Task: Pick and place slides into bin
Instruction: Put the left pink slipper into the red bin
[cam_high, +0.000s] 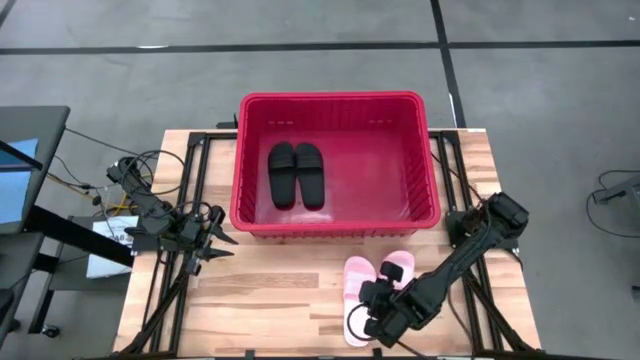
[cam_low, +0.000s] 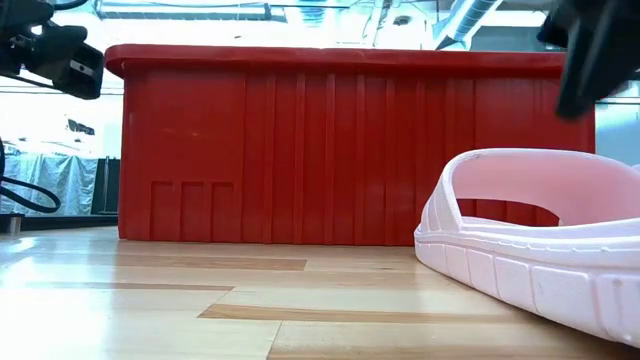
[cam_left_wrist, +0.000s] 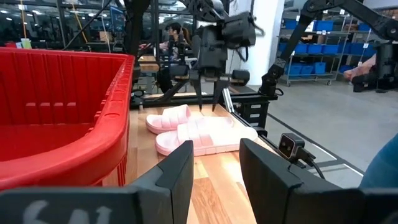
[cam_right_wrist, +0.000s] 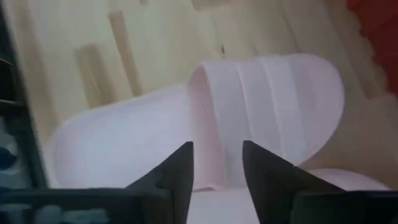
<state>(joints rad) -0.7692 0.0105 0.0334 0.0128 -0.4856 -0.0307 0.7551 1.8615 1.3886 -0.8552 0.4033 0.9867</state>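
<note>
I need to pick up the nearer pink slide next with my right gripper, taking it by its strap's open edge (cam_right_wrist: 219, 155), to put it into the red bin.
The red bin (cam_high: 330, 98) stands at the table's far middle, and the pair of black slides (cam_high: 297, 175) lies flat on its floor. The two pink slides (cam_high: 358, 275) (cam_high: 397, 266) lie side by side, soles down, on the table in front of the bin's right half. My right gripper (cam_right_wrist: 217, 163) is open and hovers over the nearer pink slide, with its fingers above the wide strap (cam_right_wrist: 267, 99). In the left wrist view its fingertips (cam_left_wrist: 207, 107) stand just above the slides. My left gripper (cam_high: 228, 247) is open and empty at the table's left, beside the bin's near left corner.
The bin's tall red wall (cam_low: 340, 150) stands just behind the pink slide (cam_low: 540, 240). Bare wooden table (cam_high: 270, 300) lies between my two arms. Dark frame rails (cam_high: 185, 200) run along the table's left and right sides.
</note>
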